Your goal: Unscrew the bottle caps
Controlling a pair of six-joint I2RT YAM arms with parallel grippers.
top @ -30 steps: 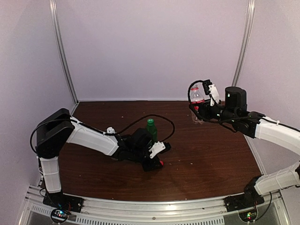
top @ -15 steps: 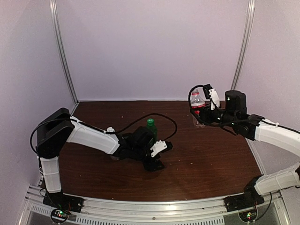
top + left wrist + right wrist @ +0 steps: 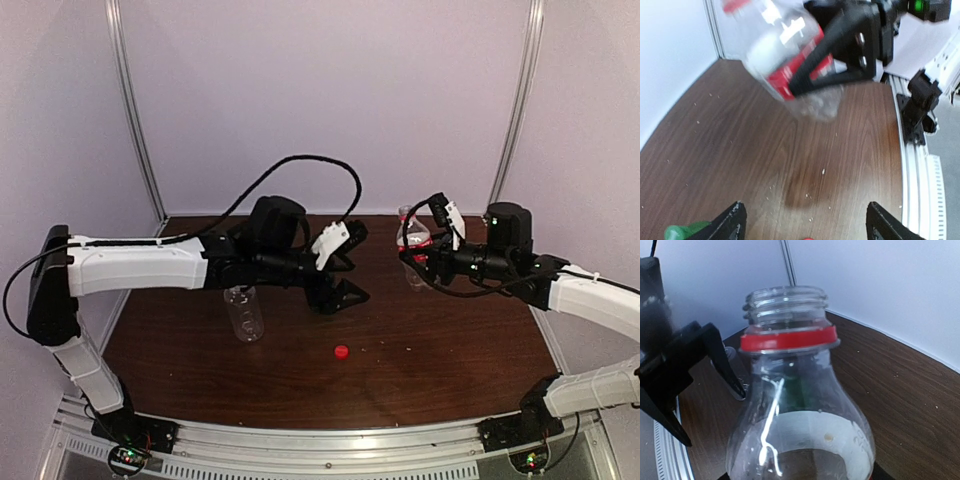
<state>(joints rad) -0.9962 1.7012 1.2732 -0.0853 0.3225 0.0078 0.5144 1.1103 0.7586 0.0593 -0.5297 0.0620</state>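
My left gripper grabs the clear bottle by its open neck next, so that my right gripper releases and the bottle stands upright.
My left gripper hangs open over the middle of the table, nothing between its fingers. A small red cap lies loose on the wood just below it, and shows at the bottom edge of the left wrist view. My right gripper is shut on the clear bottle with a red label, held tilted above the table. Its neck is open, only a red ring left under the thread. A green bottle top peeks in at the left wrist view's lower left.
A wider clear bottle stands upright at front left, its top hidden behind my left arm. The back wall and corner posts close off the far side. The aluminium rail runs along the near edge.
My left arm rose from the table and moved slightly left while its jaws opened. The red cap now lies loose on the wood. The right arm tilted its bottle slightly left.
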